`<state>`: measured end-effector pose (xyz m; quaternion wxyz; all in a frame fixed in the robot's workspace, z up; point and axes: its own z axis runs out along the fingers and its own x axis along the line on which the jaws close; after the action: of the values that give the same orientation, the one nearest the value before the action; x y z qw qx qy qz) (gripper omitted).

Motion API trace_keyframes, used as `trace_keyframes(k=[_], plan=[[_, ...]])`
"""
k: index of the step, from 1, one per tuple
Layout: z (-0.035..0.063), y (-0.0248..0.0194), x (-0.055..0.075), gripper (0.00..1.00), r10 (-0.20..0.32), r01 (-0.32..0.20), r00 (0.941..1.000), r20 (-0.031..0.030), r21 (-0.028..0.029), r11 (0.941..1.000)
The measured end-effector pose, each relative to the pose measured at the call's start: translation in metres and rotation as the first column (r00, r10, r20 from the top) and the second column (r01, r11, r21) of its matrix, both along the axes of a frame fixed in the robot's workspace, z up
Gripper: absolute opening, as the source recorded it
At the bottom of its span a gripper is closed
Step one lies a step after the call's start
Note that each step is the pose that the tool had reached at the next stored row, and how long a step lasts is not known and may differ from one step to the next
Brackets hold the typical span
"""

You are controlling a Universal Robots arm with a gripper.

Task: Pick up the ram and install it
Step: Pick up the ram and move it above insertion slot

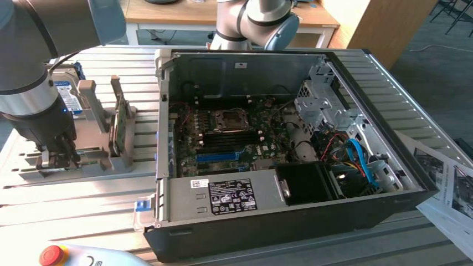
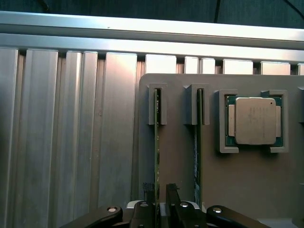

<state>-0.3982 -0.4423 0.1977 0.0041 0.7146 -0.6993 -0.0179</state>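
Note:
The holder's slotted post wraps around the end of the ram. My gripper next needs to grab the ram by its bare middle part [image 2: 157, 199].
The ram [image 2: 157, 152] is a thin green stick standing on edge in a slot of the grey holder [image 2: 247, 180]. A second such stick [image 2: 197, 156] stands in the neighbouring slot. My gripper [image 2: 160, 191] is low over the first stick, one dark finger [image 2: 148, 192] on each side of its edge. The jaws are partly open and a narrow gap shows beside the stick, which still sits in its slot. In the exterior view my gripper [image 1: 59, 158] hangs down onto the holder [image 1: 96, 163] at the exterior view's left, beside the open computer case [image 1: 244, 194].
A processor [image 2: 255, 121] lies in a pocket of the holder. Inside the case, black memory slots [image 1: 221, 156] run below the CPU socket [image 1: 230, 121]. A hard drive [image 1: 70, 94] and an upright card [image 1: 118, 130] stand on the holder. A red stop button [image 1: 52, 255] is near the front.

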Motion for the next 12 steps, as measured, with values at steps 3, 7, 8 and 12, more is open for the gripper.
trace_keyframes(k=[3, 7, 8, 12], plan=[[0.0000, 0.0000, 0.0000, 0.24, 0.000, 0.000, 1.0000, 0.0000, 0.0000, 1.0000], [0.0000, 0.0000, 0.0000, 0.22, 0.000, 0.000, 1.0000, 0.0000, -0.0001, 1.0000], [0.0000, 0.0000, 0.0000, 0.15, 0.000, 0.000, 1.0000, 0.0000, -0.0001, 1.0000], [0.0000, 0.0000, 0.0000, 0.15, 0.000, 0.000, 1.0000, 0.0000, 0.0000, 1.0000]])
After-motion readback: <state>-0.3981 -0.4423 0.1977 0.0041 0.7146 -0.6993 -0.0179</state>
